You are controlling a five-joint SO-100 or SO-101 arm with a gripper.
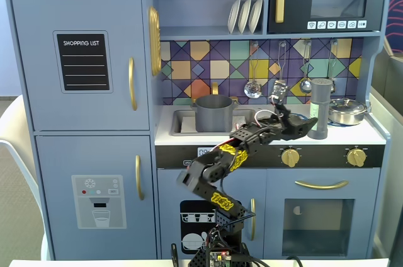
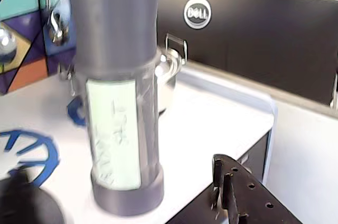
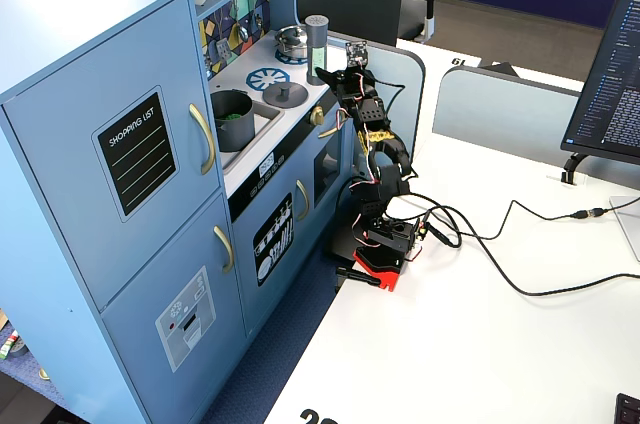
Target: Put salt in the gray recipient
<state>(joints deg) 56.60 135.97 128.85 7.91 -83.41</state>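
I need to put salt in the grey pot (image 1: 213,113), so my gripper should next grab the salt shaker by its labeled lower body (image 1: 320,114).
The salt shaker (image 1: 321,108) is a tall grey cylinder with a pale label. It stands upright on the toy kitchen's white counter, beside the blue burner rings. It stands left of the middle in the wrist view (image 2: 119,108) and shows in the other views (image 3: 317,39). My gripper (image 1: 310,123) reaches over the counter edge right at the shaker's base, also seen in the other views (image 3: 325,74). In the wrist view the gripper (image 2: 121,184) is open; one finger (image 2: 224,182) stands apart to the shaker's right. The grey pot (image 1: 213,113) sits in the sink, seen with green inside (image 3: 232,116).
A small silver pot (image 1: 346,111) stands behind the shaker on the right. A grey knobbed piece (image 3: 285,94) rests in front of the blue burner ring. Ladles hang on the tiled back wall (image 1: 252,87). Yellow stove knobs (image 1: 289,157) are below the counter edge.
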